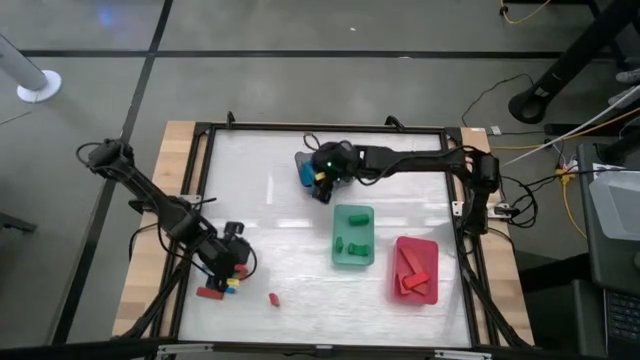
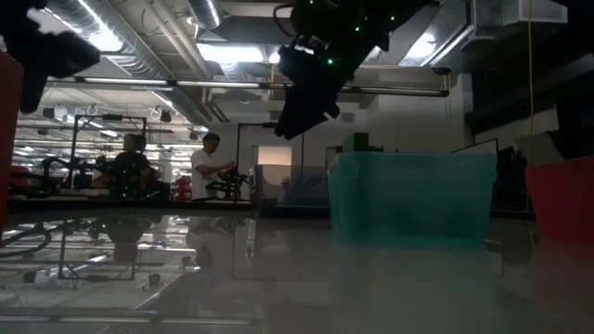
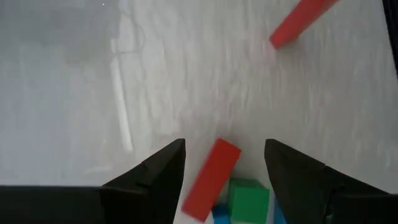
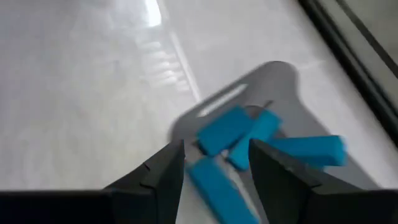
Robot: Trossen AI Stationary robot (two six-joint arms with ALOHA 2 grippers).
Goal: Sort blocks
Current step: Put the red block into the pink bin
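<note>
Next, my left gripper grabs the bar's long sides to sort the red bar into the red tray (image 1: 415,270).
My left gripper (image 3: 224,165) stands open near the table's near left corner, above a small heap of blocks (image 1: 218,288). A red bar (image 3: 211,179) lies between its fingertips, untouched, with a green cube (image 3: 249,199) and a blue piece beside it. Another red bar (image 3: 301,22) (image 1: 272,298) lies apart on the table. My right gripper (image 4: 214,158) is open at the far centre, over the grey basket (image 4: 273,78). Several blue blocks (image 4: 225,129) lie in that basket. One blue bar (image 4: 217,186) shows between its fingers; I cannot tell whether they touch it.
A green tray (image 1: 352,212) with green blocks lies right of centre. A red tray (image 1: 430,246) with red blocks lies nearer the right edge. A black frame (image 1: 320,127) runs round the table. Bare tabletop lies between the two arms.
</note>
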